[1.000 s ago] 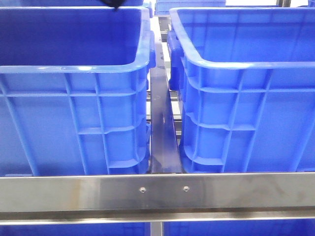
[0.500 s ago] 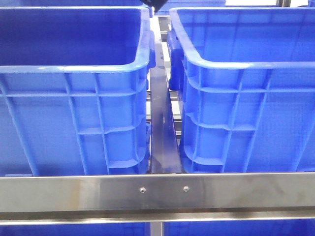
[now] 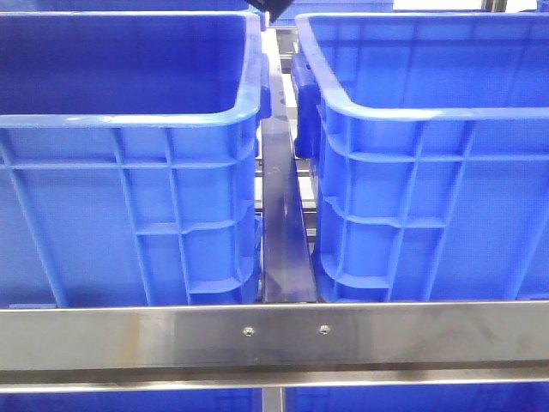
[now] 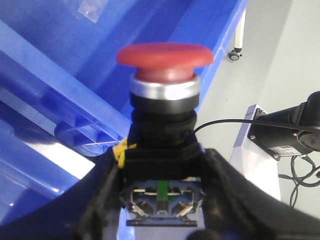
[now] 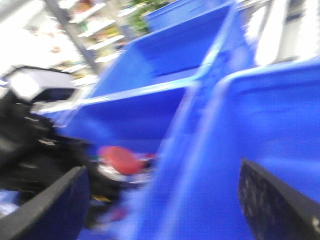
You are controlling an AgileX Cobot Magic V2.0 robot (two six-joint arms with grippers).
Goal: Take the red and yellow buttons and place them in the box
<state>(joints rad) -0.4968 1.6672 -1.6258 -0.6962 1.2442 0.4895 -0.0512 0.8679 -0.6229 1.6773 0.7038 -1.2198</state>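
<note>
My right gripper needs to take hold of the red button (image 4: 165, 56) next, before my left gripper opens, since in the right wrist view my right gripper's fingers are still open and empty while my left gripper holds the button.
In the left wrist view my left gripper (image 4: 162, 162) is shut on the black body of a red button (image 4: 165, 55), a mushroom cap with a silver ring, held above the rim of a blue box (image 4: 60, 85). The front view shows only a dark tip of that gripper (image 3: 273, 10) at the top edge, between the left box (image 3: 129, 120) and the right box (image 3: 412, 112). My right gripper (image 5: 162, 200) is open, over blue box walls, its view blurred. The red button (image 5: 120, 159) appears there in the left gripper's black fingers. No yellow button is in view.
A steel rail (image 3: 274, 335) runs across the front below the boxes. A dark metal bar (image 3: 283, 223) lies in the gap between them. Beside the box in the left wrist view stand a white stand with a black device and cables (image 4: 280, 140).
The dark gripper tip at the top of the front view has moved right, from over the left box to the gap between the boxes. It has barely shifted in the last half second.
</note>
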